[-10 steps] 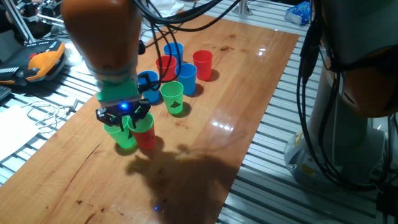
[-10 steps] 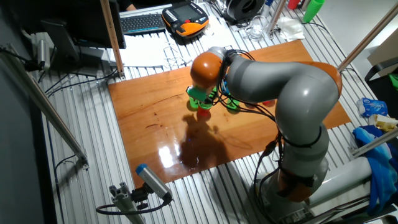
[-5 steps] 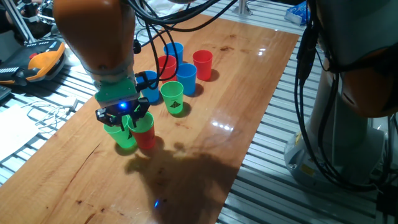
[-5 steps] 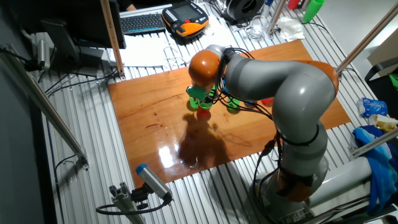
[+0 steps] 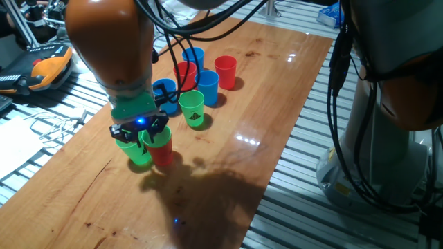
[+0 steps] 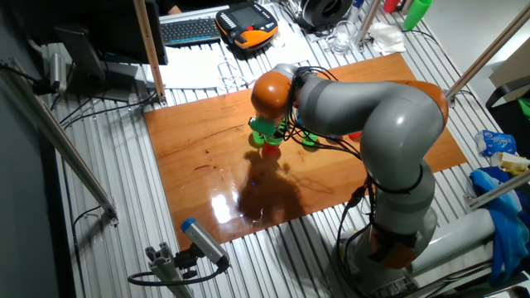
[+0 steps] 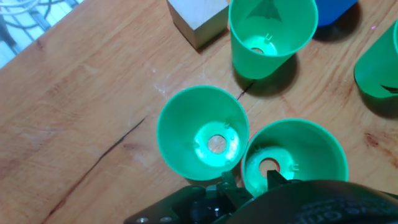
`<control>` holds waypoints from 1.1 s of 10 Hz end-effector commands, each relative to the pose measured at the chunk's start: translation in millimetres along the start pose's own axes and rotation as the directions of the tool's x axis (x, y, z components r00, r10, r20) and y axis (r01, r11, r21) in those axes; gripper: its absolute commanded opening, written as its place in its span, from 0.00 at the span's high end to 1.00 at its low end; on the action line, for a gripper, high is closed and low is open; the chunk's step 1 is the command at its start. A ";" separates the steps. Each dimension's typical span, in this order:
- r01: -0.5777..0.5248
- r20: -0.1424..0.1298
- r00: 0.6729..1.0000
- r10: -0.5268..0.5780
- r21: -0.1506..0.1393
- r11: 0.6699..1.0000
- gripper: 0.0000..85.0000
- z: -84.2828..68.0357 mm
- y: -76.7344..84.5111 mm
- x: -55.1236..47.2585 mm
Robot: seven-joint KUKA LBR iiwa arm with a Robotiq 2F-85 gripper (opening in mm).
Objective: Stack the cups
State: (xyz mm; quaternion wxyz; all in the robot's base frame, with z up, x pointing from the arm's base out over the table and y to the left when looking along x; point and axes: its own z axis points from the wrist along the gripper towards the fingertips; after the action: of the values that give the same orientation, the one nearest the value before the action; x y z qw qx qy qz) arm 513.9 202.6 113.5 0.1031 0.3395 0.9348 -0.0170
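Observation:
The robot needs to stack the cups, so its gripper should next grab the green cup that sits inside the red one by its rim (image 7: 245, 160).
Two green cups stand side by side under my gripper (image 5: 140, 128): a plain one (image 5: 140, 152) (image 7: 202, 134) and one nested in a red cup (image 5: 162, 146) (image 7: 292, 158). In the hand view my gripper (image 7: 250, 180) is open. One fingertip is inside the nested cup's rim and the other is in the gap between the two cups. A green cup with a dark mark (image 5: 192, 108) (image 7: 270, 28) stands just beyond. Blue cups (image 5: 207, 86) and red cups (image 5: 225, 70) cluster further back. In the other fixed view the arm hides most of the cups near the gripper (image 6: 267, 132).
A small wooden cube (image 7: 198, 18) sits beside the marked green cup. Another green cup (image 7: 379, 62) shows at the hand view's right edge. Cables hang over the back cups. The wooden table (image 5: 277, 104) ends at metal slats on both sides.
The arm has shifted slightly right and the gripper has sunk a little lower over the two green cups. No cup has moved.

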 end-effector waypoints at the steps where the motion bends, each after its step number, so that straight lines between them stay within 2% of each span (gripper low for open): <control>1: 0.004 0.003 1.000 -0.004 0.000 1.000 0.60 1.7 -0.3 0.4; 3: 0.010 0.004 1.000 -0.010 -0.003 1.000 0.60 3.8 -1.5 2.7; 4: 0.015 0.001 1.000 -0.015 -0.010 1.000 0.80 3.9 -1.8 3.3; 5: 0.031 0.000 1.000 -0.031 -0.011 0.999 0.80 4.4 -2.2 3.6; 6: 0.055 -0.003 0.999 -0.055 -0.018 0.998 1.00 5.6 -2.8 3.5; 8: 0.082 -0.017 0.996 -0.083 -0.034 0.996 1.00 6.1 -3.7 3.4; 9: 0.099 -0.031 0.995 -0.100 -0.019 0.995 1.00 2.0 -3.4 3.2; 11: 0.120 -0.076 0.990 -0.119 0.011 0.993 1.00 -27.4 -3.8 0.6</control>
State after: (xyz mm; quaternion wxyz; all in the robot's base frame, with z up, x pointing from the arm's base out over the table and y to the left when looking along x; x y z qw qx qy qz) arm 505.5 202.5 133.0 0.0623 0.2832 0.9568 -0.0192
